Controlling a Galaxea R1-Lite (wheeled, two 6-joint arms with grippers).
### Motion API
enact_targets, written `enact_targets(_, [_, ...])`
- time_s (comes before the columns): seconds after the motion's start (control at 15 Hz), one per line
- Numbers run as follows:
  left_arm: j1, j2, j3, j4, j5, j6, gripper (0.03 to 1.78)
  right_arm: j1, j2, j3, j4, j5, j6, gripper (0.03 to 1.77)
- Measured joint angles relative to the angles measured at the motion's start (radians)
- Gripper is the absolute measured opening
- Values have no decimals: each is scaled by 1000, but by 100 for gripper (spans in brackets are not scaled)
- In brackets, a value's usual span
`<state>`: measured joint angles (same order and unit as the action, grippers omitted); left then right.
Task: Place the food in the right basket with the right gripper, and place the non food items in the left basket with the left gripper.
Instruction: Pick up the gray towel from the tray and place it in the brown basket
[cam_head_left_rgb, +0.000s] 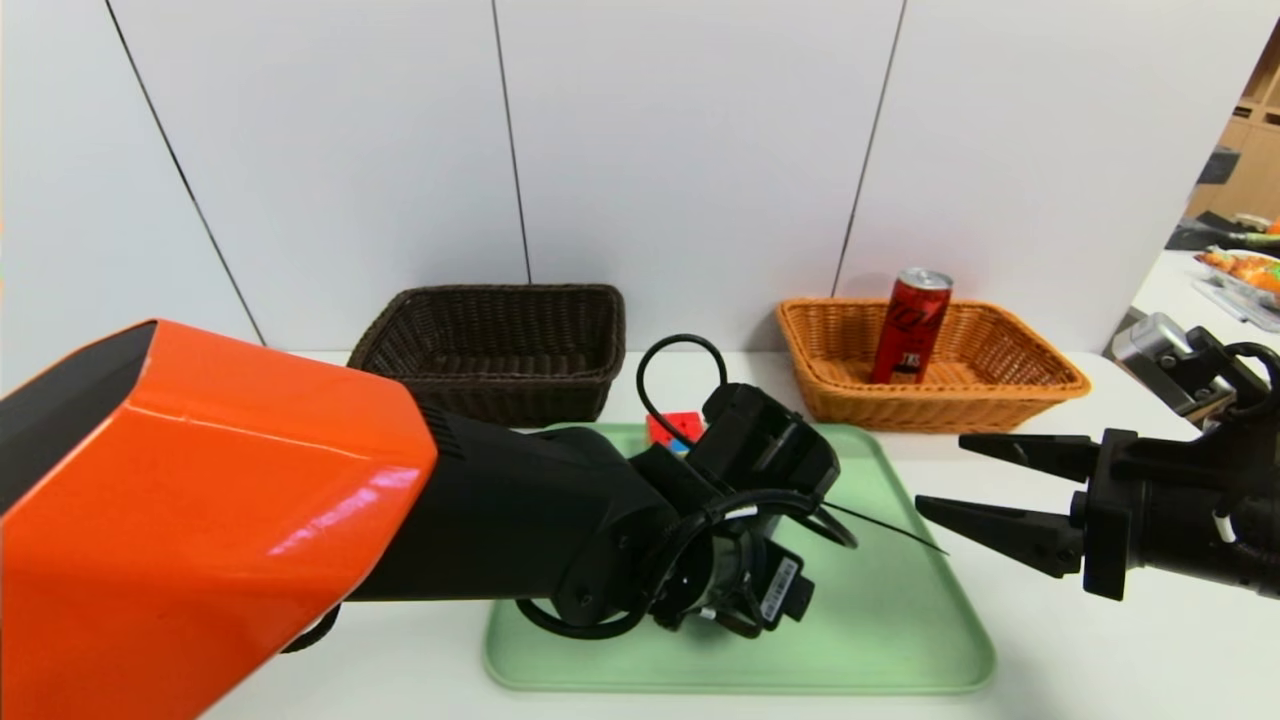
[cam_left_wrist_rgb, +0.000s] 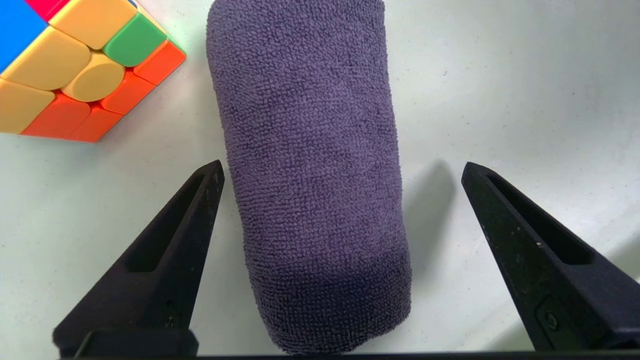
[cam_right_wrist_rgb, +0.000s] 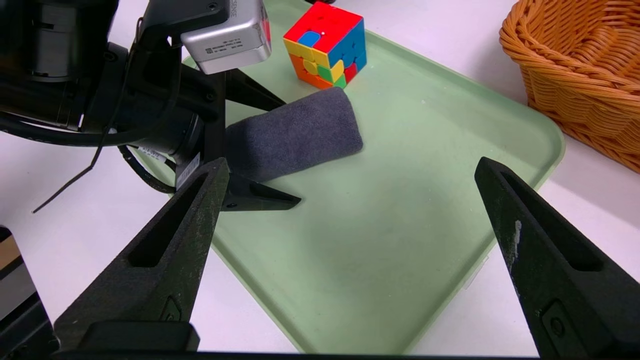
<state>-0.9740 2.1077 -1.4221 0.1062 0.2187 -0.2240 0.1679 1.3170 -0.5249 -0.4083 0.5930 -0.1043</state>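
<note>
My left gripper's fingers are low on either side of the rolled cloth, near the green tray's surface, so it is now time to close on the cloth.
A dark grey rolled cloth (cam_left_wrist_rgb: 310, 175) lies on a green tray (cam_head_left_rgb: 900, 620), with a multicoloured cube (cam_right_wrist_rgb: 325, 45) just beyond it. My left gripper (cam_left_wrist_rgb: 342, 167) is open and lowered over the cloth, one finger on each side of the near end, neither pressing it. In the head view the left wrist hides the cloth and most of the cube (cam_head_left_rgb: 672, 428). The red can (cam_head_left_rgb: 912, 325) stands upright in the orange-tan right basket (cam_head_left_rgb: 1000, 390). The dark brown left basket (cam_head_left_rgb: 500, 350) is at the back left. My right gripper (cam_head_left_rgb: 940, 472) hovers open and holds nothing at the tray's right edge.
The tray sits mid-table on a white table (cam_head_left_rgb: 1100, 650), with both baskets behind it against a white panelled wall. A second table with dishes (cam_head_left_rgb: 1240, 270) shows at the far right. The left arm's orange upper part fills the lower left of the head view.
</note>
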Motion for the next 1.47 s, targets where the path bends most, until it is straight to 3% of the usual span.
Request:
enact_targets(0.33, [0,2,-2,0,-1,1,169,0,0,-1,-2,0,0,170])
enact_targets(0.6, [0,6,0,0,11,3,109,-1,0,-2,-2,0,0,170])
enact_targets(0.8, [0,8,0,-1,27,6,79,-1,-1,-5,-2,1,0,170])
enact_targets(0.93, [0,7,0,-2,29,6,34,0,-1,-7,-2,1,0,170])
enact_targets(1.47, [6,-136,19,5,29,8,34,0,-2,-13,-2,2,1,170])
